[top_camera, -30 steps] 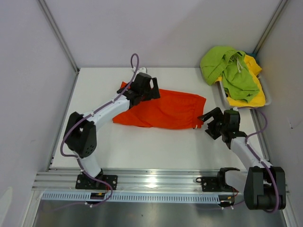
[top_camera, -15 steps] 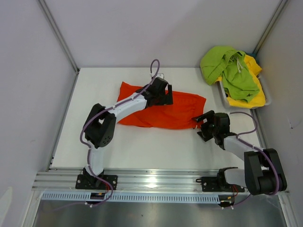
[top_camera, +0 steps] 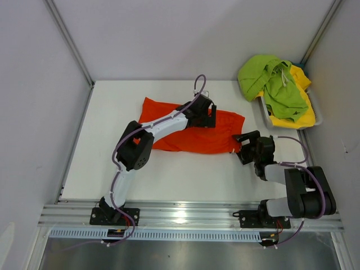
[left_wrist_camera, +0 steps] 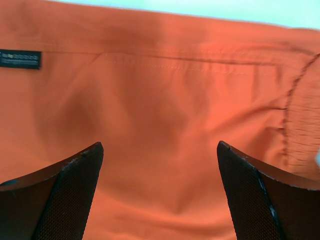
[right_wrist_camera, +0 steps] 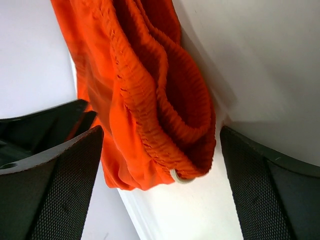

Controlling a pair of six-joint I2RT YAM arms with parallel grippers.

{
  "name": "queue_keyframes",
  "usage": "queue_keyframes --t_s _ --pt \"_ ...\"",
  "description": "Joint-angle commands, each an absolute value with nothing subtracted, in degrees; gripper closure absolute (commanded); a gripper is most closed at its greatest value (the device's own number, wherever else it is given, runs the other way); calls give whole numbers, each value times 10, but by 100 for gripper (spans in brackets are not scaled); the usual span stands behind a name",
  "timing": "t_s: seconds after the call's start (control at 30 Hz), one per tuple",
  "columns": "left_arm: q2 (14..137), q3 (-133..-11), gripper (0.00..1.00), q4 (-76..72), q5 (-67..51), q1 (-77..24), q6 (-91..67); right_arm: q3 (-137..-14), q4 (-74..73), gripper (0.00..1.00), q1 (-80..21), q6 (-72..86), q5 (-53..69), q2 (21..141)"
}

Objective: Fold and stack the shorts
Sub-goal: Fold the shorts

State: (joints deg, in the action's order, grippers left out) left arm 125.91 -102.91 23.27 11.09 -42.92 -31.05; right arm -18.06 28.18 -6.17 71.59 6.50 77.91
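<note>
I will next grab the orange shorts with my right gripper by the near corner of the gathered waistband, then fold the waistband over the legs with it.
The orange shorts lie spread flat mid-table, waistband at the right. My left gripper hovers open over their far right part; in the left wrist view the orange fabric with a small dark label fills the space between the open fingers. My right gripper is open at the waistband's near right corner; the right wrist view shows the gathered waistband and a white drawstring end between its fingers. Lime green shorts lie piled over yellow ones at the far right.
A white tray at the far right corner holds the green and yellow pile. White walls enclose the table at the back and both sides. A metal rail runs along the near edge by the arm bases.
My left gripper has swept right across the orange shorts, from their middle to near the waistband. My right gripper has moved left and down to the waistband corner.
</note>
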Motion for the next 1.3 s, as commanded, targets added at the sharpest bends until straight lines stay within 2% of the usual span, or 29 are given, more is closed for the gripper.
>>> queue_keyframes --t_s 0.0,0.07,0.2,0.33,0.47,0.73,0.77,0.83,0.9,0.93,1.0,1.03,1.27 --pt "1287 -1060 4 240 94 -433 -280 -158 340 1 -47 714 52 812" --pt "1300 -1075 4 250 90 -433 -271 -157 353 0 -41 712 61 823" --pt "1325 -1080 4 257 83 -433 -251 -162 392 6 -37 702 74 847" --pt "1330 -1068 4 252 86 -433 -245 -163 425 14 -36 700 87 870" --pt "1337 -1069 4 253 86 -433 -242 -163 460 26 -36 699 101 902" --pt "1341 -1056 4 248 88 -435 -241 -174 510 41 -35 698 119 937" --pt "1340 -1056 4 247 88 -435 -241 -180 500 50 -34 691 116 936" --pt "1339 -1054 4 247 89 -436 -239 -192 482 61 -36 676 113 926" --pt "1337 -1052 4 247 90 -438 -237 -211 439 67 -40 640 98 900" --pt "1335 -1052 4 247 91 -439 -236 -221 413 78 -41 625 90 890" --pt "1332 -1049 4 245 89 -439 -238 -258 336 88 -49 573 67 868" --pt "1332 -1051 4 243 82 -440 -240 -271 309 100 -52 557 61 848" --pt "1325 -1078 4 271 63 -447 -263 -376 43 100 -62 457 -44 776"
